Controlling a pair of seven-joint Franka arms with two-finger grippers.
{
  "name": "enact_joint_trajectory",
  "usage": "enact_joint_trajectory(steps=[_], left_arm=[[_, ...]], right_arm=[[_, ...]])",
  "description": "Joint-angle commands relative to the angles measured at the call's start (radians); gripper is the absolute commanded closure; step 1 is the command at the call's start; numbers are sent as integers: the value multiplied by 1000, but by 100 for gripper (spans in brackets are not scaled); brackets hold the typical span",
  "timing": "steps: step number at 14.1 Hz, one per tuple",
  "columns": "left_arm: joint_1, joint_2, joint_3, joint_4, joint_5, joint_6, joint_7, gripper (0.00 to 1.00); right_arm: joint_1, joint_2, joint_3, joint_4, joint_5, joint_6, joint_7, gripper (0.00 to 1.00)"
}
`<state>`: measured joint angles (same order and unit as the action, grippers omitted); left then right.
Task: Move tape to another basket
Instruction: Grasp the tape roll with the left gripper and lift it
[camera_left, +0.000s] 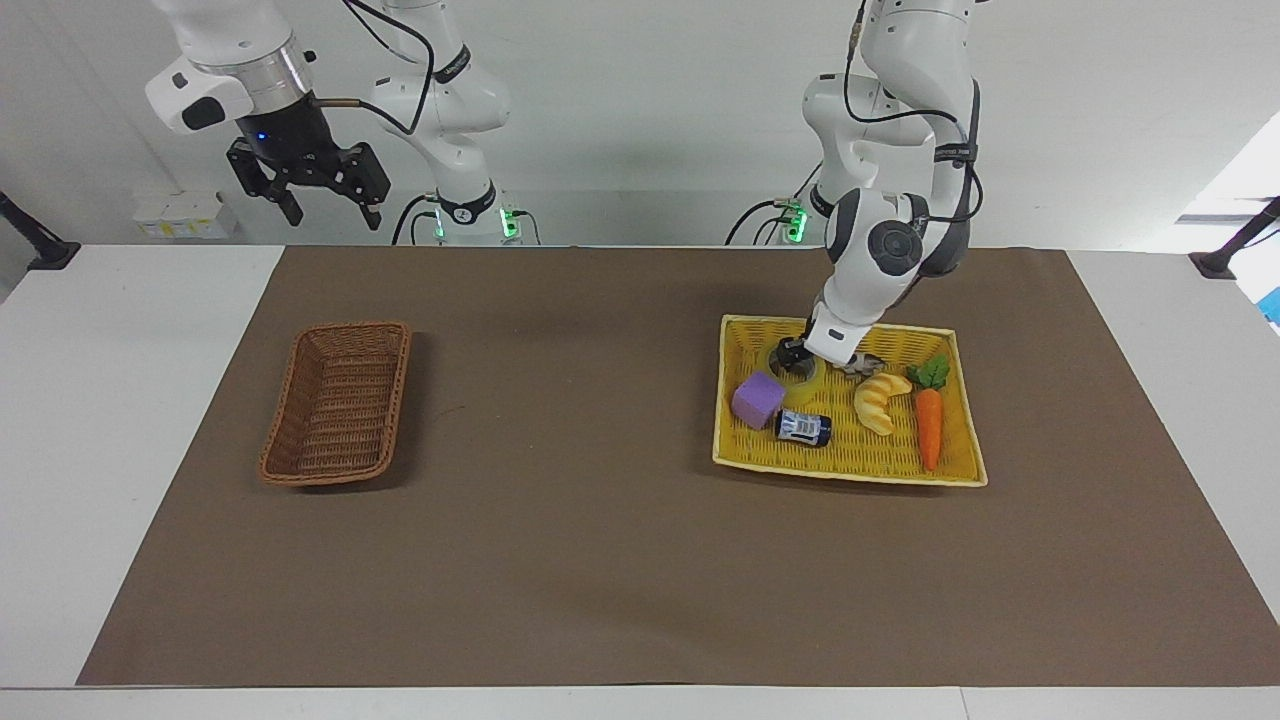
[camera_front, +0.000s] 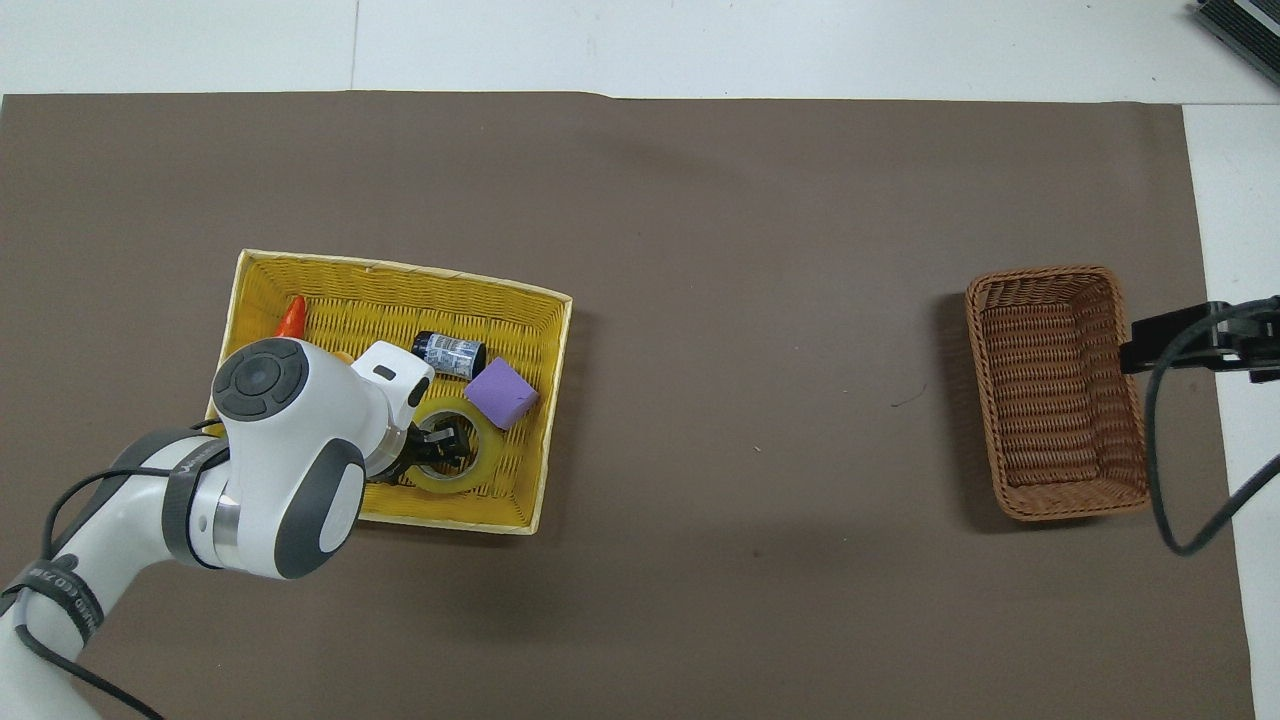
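Next, my left gripper grabs the tape by its ring side (camera_front: 489, 455), to get it into the brown wicker basket (camera_front: 1055, 390).
The tape (camera_left: 797, 365) (camera_front: 452, 460) is in the yellow tray (camera_left: 850, 475) (camera_front: 400, 272), at the side nearer to the robots. My left gripper (camera_left: 792, 354) (camera_front: 440, 447) reaches down into the tray. It is still part open at the tape, and the roll rests in the tray. The brown wicker basket (camera_left: 338, 405) (camera_front: 1055, 390) stands empty toward the right arm's end of the table. My right gripper (camera_left: 330, 213) (camera_front: 1195, 338) waits open, high beside the basket.
Also in the tray are a purple cube (camera_left: 758, 398) (camera_front: 500, 392), a small dark bottle (camera_left: 803, 428) (camera_front: 447, 352), a yellow croissant toy (camera_left: 878, 400) and a carrot toy (camera_left: 928, 420) (camera_front: 291, 318). A brown mat (camera_left: 600, 560) covers the table.
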<state>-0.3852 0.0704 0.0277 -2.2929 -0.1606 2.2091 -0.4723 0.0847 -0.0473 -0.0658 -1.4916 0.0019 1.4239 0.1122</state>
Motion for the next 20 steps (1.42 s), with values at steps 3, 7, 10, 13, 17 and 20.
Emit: enact_joint_trajectory(steps=[3,7,10,13,17,20], left_arm=[[-4,-1,15,-7,-14,-9,-16,55],[5,-1,15,0,-16,-29,-22,100],[17,-4,17,62,-16,-118,-11,100],[61,-6,17,177,-14,-270,-2,100],[74,-29,27,327,-16,-403,1,100],[101,-84,23,424,-14,-480,18,100]], right_arm=[[0,-28,6,-29,21,-34,-3,0],[1,-32,9,-24,21,-51,-2,0],[1,-32,14,-19,20,-43,-5,0],[-2,-31,14,-19,20,-37,-5,0],[0,-32,14,-22,20,-36,-5,0],[-11,-34,12,-45,103,21,-12,0]])
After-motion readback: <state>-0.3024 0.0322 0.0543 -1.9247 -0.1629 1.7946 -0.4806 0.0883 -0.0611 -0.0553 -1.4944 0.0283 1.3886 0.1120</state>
